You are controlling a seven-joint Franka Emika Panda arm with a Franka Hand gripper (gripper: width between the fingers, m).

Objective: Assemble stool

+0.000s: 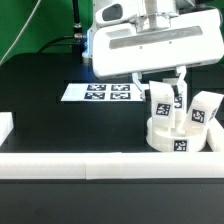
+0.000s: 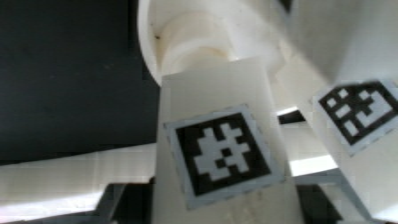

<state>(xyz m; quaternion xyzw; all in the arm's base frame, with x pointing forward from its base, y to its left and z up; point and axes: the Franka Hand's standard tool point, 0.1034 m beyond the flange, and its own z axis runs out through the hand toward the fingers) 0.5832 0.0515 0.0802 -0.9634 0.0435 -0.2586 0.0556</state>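
Observation:
The lower end of the held leg rests in the round white seat [image 1: 178, 140] [image 2: 240, 18], so it is time to open my gripper now, and the leg would stand.
The round white seat [image 1: 178, 140] lies flat at the exterior view's right, close behind the front rail. White legs with tags stand upright on it. My gripper [image 1: 165, 97] comes down from above and is shut on one leg [image 1: 160, 106], with a finger on each side. A second leg [image 1: 200, 112] stands to its right on the seat. In the wrist view the held leg [image 2: 222, 140] fills the middle with its tag facing the camera. My gripper [image 2: 228, 205] has dark fingers [image 2: 134, 200] pressed against both its sides. The second leg [image 2: 356, 110] shows beside it.
The marker board [image 1: 107, 92] lies on the black table to the left of the seat. A long white rail [image 1: 90, 165] runs along the front, and another rail end [image 1: 5, 126] sits at the left edge. A green wall stands behind.

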